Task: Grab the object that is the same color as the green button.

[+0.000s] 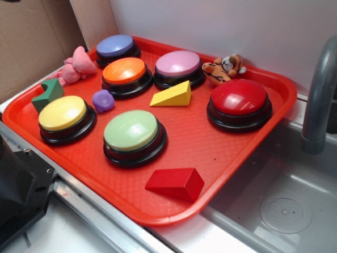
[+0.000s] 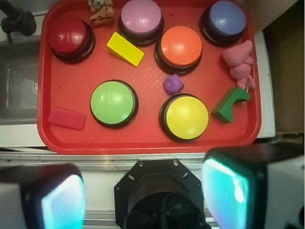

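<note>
My gripper picks up the green block by its narrow part beside the notch [image 1: 48, 94] next, to match the green button [image 1: 131, 132].
The small dark green block [image 1: 48, 94] with a curved notch lies at the left edge of the red tray [image 1: 221, 153], beside the yellow button [image 1: 63, 114]. In the wrist view the block [image 2: 229, 105] sits right of the yellow button [image 2: 186, 117]. The pale green dome button [image 1: 131, 132] on its black base stands at the tray's front middle, and shows in the wrist view [image 2: 113, 103] too. My gripper [image 2: 143, 195] hangs high above the robot base, off the tray's near edge. Its jaws are wide apart and hold nothing.
The tray also holds purple-blue [image 1: 116, 46], orange [image 1: 125, 72], pink [image 1: 178, 64] and red [image 1: 239, 98] buttons, a yellow wedge [image 1: 172, 95], a red wedge [image 1: 175, 183], a purple lump [image 1: 103, 100], a pink toy [image 1: 77, 65] and a tiger toy [image 1: 224, 69]. A sink [image 1: 284, 205] and faucet [image 1: 318, 100] lie right.
</note>
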Motion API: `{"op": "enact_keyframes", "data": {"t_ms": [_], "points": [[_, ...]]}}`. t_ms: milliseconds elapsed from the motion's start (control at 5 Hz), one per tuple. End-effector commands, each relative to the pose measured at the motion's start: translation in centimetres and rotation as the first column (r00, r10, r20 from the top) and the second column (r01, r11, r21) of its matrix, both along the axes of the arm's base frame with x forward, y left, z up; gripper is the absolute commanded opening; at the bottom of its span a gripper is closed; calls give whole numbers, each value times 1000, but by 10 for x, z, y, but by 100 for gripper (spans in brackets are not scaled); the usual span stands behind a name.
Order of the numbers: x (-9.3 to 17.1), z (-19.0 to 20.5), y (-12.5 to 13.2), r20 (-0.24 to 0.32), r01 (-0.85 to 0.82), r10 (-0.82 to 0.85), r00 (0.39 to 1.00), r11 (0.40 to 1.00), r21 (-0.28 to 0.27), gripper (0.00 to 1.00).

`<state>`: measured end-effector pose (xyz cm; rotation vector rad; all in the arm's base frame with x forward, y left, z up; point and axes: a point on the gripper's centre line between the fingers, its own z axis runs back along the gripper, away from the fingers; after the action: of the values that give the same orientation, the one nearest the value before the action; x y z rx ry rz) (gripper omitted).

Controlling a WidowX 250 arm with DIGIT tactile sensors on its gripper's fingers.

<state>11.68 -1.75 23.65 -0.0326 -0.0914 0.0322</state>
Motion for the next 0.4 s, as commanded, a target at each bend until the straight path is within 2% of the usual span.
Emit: {"op": "enact_keyframes", "data": {"t_ms": [0,200], "points": [[0,0,0,0,0,0,1000,1000,0,100],[7,-9,19,24,-151,153,988,986,-77,100]]}}
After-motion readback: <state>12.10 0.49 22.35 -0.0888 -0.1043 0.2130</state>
